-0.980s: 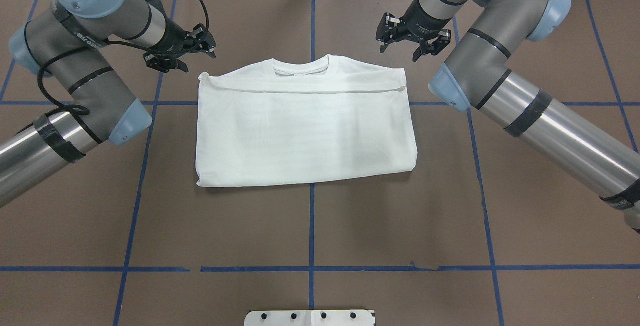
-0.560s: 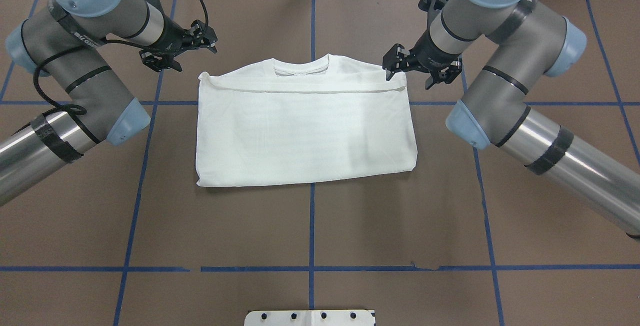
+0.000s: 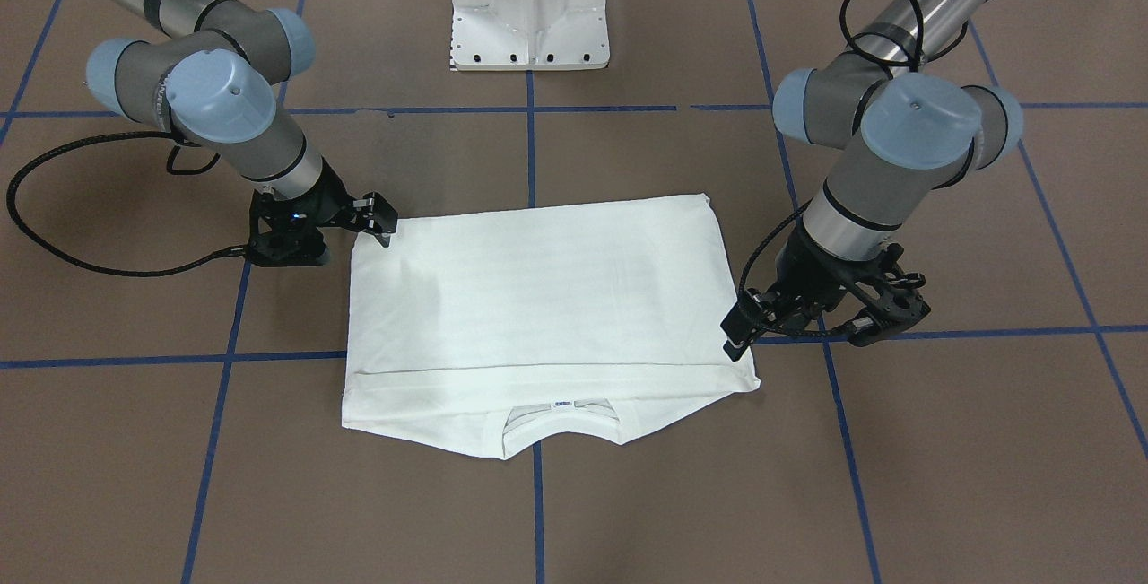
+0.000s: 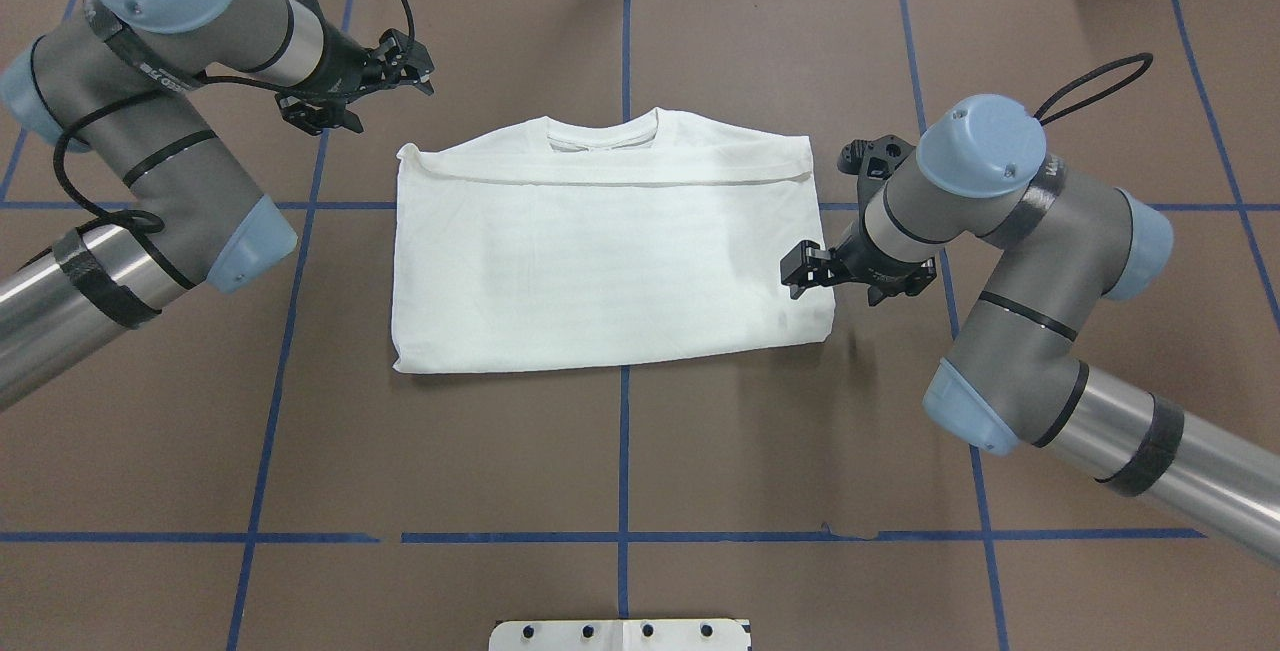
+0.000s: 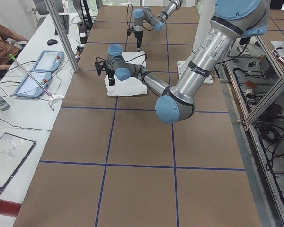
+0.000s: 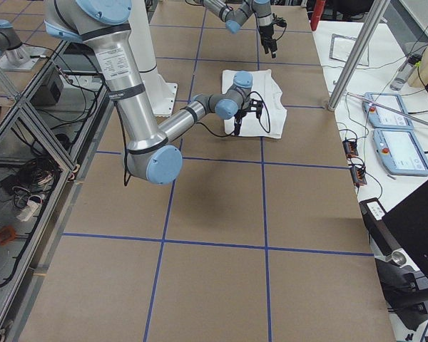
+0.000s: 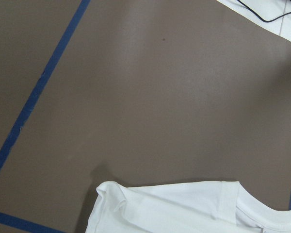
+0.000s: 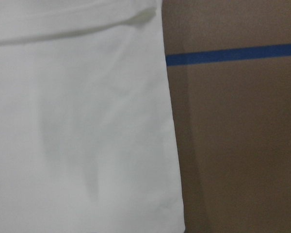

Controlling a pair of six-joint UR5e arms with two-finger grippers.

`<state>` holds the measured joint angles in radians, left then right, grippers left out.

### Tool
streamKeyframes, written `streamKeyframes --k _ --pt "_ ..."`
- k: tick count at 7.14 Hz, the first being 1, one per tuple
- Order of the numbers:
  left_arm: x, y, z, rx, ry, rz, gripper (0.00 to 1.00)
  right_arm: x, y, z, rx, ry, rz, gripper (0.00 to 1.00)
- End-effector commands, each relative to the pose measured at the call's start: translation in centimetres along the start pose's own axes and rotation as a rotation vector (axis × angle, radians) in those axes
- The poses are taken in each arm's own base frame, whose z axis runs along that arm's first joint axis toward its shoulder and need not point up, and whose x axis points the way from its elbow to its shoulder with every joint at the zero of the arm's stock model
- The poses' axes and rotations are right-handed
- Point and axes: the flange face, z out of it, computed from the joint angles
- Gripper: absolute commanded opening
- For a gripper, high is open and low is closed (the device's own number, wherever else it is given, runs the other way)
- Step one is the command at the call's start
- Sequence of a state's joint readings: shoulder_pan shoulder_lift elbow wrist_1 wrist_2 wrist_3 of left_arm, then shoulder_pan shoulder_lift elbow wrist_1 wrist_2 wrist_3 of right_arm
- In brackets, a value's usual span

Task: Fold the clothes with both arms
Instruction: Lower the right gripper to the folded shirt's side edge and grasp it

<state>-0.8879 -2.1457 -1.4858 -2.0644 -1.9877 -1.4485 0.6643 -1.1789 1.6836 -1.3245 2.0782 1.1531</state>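
My right gripper is to turn the folded shirt (image 3: 538,304) on the tabletop, so next it needs to grab the shirt by its folded-edge corner (image 3: 363,230) opposite the collar.
The white long-sleeved T-shirt (image 4: 610,251) lies folded into a flat rectangle on the brown table, its ribbed collar (image 4: 600,136) at the far edge. The neck label (image 3: 562,403) shows; the printed text is hidden. My left gripper (image 4: 360,96) is open and empty, just beyond the shirt's far-left corner; it also shows in the front-facing view (image 3: 812,333). My right gripper (image 4: 850,281) is open and straddles the shirt's right edge, near its near-right corner; in the front-facing view (image 3: 327,234) one finger is at the cloth's corner. The wrist views show the shirt (image 7: 184,208) (image 8: 77,126) and table, and the left one also cables on a white surface.
The white metal pedestal base (image 3: 529,1) stands at the robot's side of the table, also in the overhead view (image 4: 620,634). Blue tape lines (image 4: 625,451) grid the brown cover. Cables and tablets (image 5: 42,71) lie beyond the far edge.
My right gripper has swept from beyond the shirt's far-right corner back along its right edge to near the near-right corner. My left gripper has barely shifted. Both stay open.
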Motion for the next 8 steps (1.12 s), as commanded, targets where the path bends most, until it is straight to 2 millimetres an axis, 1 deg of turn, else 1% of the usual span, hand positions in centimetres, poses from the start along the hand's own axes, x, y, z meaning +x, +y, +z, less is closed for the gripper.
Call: streamKeyframes --k 1,2,3,4,5,6,8 --pt "0.4 0.2 -0.6 0.012 0.012 0.004 0.99 -0.6 1.5 1.7 -0.021 0.015 -0.018 0.91" --pt "0.4 0.2 -0.6 0.012 0.011 0.003 0.99 -0.7 1.9 2.1 -0.028 0.018 -0.022 0.83" --pt "0.4 0.2 -0.6 0.012 0.012 0.004 0.99 -0.8 1.9 2.3 -0.029 0.02 -0.023 0.79" --pt "0.4 0.2 -0.6 0.012 0.012 0.004 0.99 -1.0 2.0 2.1 -0.029 0.015 -0.019 0.61" --pt "0.3 0.2 -0.5 0.012 0.009 0.003 0.99 -1.3 2.0 2.0 -0.029 0.011 -0.014 0.13" --pt "0.3 0.2 -0.5 0.012 0.009 0.003 0.99 -1.5 2.0 1.8 -0.029 0.007 -0.016 0.0" --pt "0.2 0.2 -0.5 0.012 0.008 0.002 0.98 -1.6 1.9 1.7 -0.03 0.004 -0.008 0.0"
